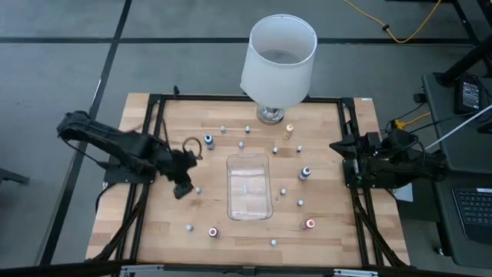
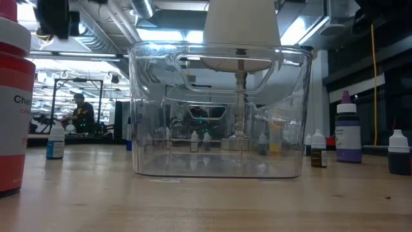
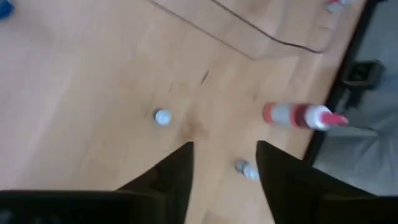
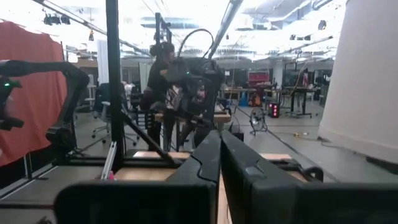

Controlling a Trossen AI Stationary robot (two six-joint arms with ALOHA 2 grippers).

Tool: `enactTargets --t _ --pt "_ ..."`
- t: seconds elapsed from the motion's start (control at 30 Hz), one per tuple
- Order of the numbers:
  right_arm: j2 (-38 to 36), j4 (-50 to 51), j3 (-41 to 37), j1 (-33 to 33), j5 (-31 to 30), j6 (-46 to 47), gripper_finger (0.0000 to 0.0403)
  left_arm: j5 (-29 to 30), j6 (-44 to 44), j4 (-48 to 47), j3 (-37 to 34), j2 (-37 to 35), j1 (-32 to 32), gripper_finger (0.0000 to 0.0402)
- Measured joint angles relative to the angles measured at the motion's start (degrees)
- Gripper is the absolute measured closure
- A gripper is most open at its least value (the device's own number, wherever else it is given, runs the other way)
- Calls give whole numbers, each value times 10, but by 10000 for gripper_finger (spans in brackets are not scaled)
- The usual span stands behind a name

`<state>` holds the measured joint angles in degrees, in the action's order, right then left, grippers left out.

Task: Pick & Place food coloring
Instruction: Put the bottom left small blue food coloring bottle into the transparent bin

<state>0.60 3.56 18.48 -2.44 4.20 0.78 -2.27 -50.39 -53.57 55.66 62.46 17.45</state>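
Note:
My left gripper grabs the small bottle by its white cap (image 1: 198,189) next, to place this food coloring in the clear tray (image 1: 229,188).
Several tiny food coloring bottles stand scattered on the wooden table around a clear tray (image 1: 229,188). Among them are a blue-capped one (image 1: 208,141), an orange-yellow one (image 1: 289,131) and red ones (image 1: 213,231) (image 1: 310,224). My left gripper (image 1: 182,188) hovers open just left of the tray, beside a white-capped bottle (image 1: 198,190). In the left wrist view its open fingers (image 3: 224,155) point down at bare wood, with a white cap (image 3: 163,116), a red and white bottle (image 3: 301,116) and a small bottle (image 3: 245,169) close by. My right gripper (image 1: 338,146) waits shut at the table's right edge.
A large white lamp (image 1: 278,61) stands at the table's far edge. A black frame (image 1: 154,154) runs around the tabletop. In the low view the tray (image 2: 219,109) fills the middle, with a big red bottle (image 2: 13,96) near the camera and a purple bottle (image 2: 347,135) to the side.

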Motion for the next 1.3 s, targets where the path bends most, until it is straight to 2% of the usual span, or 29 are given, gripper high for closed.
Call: enactTargets --t 0.17,0.5,0.93,1.1,1.3 --pt "0 17 0 0 24 3 387 56 -48 98 -69 49 40 180" --pt "0 20 0 0 36 5 387 144 -65 101 -97 154 70 171" --pt "0 20 0 0 36 21 387 158 -33 138 -97 242 73 171" --pt "0 20 0 0 35 36 387 165 -33 138 -97 254 73 173" --pt "0 20 0 0 35 35 387 158 -34 138 -97 255 73 208"
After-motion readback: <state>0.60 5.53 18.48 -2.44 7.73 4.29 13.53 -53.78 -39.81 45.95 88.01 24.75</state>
